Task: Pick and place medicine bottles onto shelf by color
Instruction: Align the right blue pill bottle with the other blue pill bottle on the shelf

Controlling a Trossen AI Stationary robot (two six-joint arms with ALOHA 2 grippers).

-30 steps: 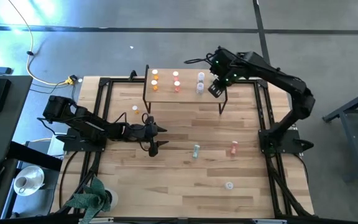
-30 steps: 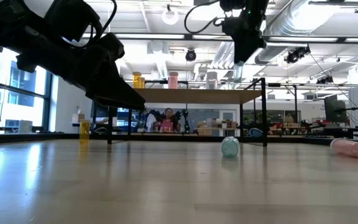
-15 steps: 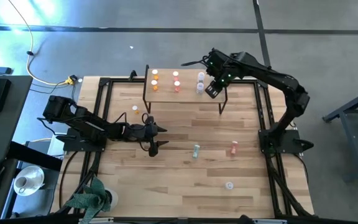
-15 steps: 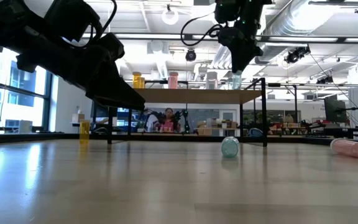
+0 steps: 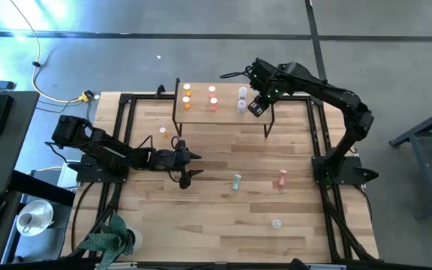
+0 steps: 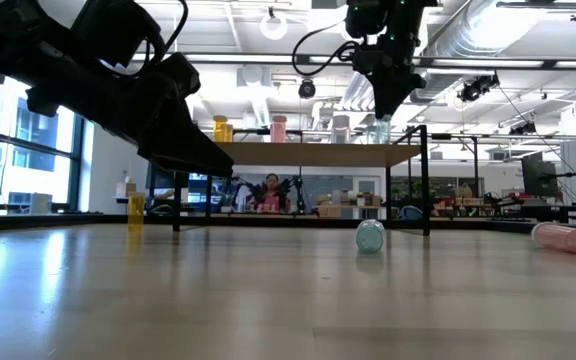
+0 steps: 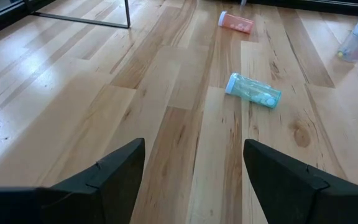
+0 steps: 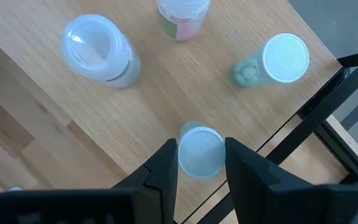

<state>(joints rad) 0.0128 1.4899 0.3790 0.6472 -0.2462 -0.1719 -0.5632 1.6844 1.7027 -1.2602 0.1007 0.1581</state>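
The robot's right gripper holds the teal green bottle (image 8: 199,151) upright at the shelf board (image 8: 166,99). It needs to open now, and the bottle would stay standing.
The shelf (image 5: 227,114) stands at the table's far side with several upright medicine bottles: orange (image 5: 187,96), pink-red (image 5: 213,99) and pale (image 5: 241,97). My right gripper (image 5: 255,108) hangs over the shelf's right end, shut on a teal green bottle (image 8: 199,151). Beside it on the board stand another teal bottle (image 8: 275,59) and a pale one (image 8: 98,50). My left gripper (image 5: 199,165) waits open, low over the table's left middle, with nothing between its fingers (image 7: 120,171). My right gripper pinches the teal green bottle at its white cap (image 8: 185,152), one finger on each side. The fingers come steeply from above, pointing down. The bottle hangs upright below them (image 6: 380,128), its base at the shelf board; whether it rests on it I cannot tell.
On the table a teal bottle (image 5: 236,181) and a pink-red one (image 5: 282,178) lie on their sides. A pale one (image 5: 277,223) stands nearer the front. An orange one (image 5: 163,132) stands by the shelf's left legs. Black frame rails run along the table's edges.
My right gripper has shifted a little toward the table's left and sunk slightly over the shelf's right end. It has carried the teal green bottle upright, then held still. Its fingers have stayed shut on the bottle.
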